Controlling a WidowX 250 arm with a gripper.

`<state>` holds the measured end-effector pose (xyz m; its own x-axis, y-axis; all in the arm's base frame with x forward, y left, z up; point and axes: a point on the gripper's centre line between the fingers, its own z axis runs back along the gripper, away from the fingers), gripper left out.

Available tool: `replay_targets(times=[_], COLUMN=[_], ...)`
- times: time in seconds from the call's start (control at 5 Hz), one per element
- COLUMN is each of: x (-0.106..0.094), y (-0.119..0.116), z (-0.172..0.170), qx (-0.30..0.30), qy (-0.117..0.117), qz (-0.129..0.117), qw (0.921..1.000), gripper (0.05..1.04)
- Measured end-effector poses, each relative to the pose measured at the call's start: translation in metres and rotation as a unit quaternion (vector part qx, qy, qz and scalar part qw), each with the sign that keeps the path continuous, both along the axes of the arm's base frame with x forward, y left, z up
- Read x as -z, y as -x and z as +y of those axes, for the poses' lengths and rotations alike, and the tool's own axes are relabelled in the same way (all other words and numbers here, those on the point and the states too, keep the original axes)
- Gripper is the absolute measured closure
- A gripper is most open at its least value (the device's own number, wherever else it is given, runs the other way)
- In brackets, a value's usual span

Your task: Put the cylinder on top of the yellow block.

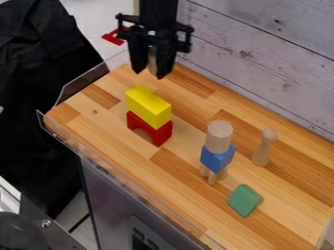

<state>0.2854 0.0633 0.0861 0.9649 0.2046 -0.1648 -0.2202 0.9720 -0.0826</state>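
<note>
My gripper already holds the wooden cylinder and should bring it over the yellow block next, to set the cylinder on top of the yellow block [149,106].
The gripper [151,72] hangs at the upper left of the view, above the back of the wooden top and behind the yellow block. Its two fingers point down and stand apart; a tan patch shows between them, and I cannot tell what it is. A yellow block [149,106] lies across a red arch block [149,129]. Farther right, a light wooden cylinder [219,136] stands upright on a blue block [217,159], which rests on small wooden pieces [213,176].
A wooden peg shape [264,147] stands right of the blue block's stack, and a green block [244,200] lies nearer the front. A clear rim [117,173] borders the wooden top [186,212]. Whitewashed boards [261,58] rise behind it.
</note>
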Motion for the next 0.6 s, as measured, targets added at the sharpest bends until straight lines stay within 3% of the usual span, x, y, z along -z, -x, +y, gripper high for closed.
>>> replay_targets(times=[0.6], x=[0.006], y=[0.0158], z=[0.0056], qx=[-0.017], qy=[0.017], qz=[0.029], qw=[0.9993], gripper=[0.601])
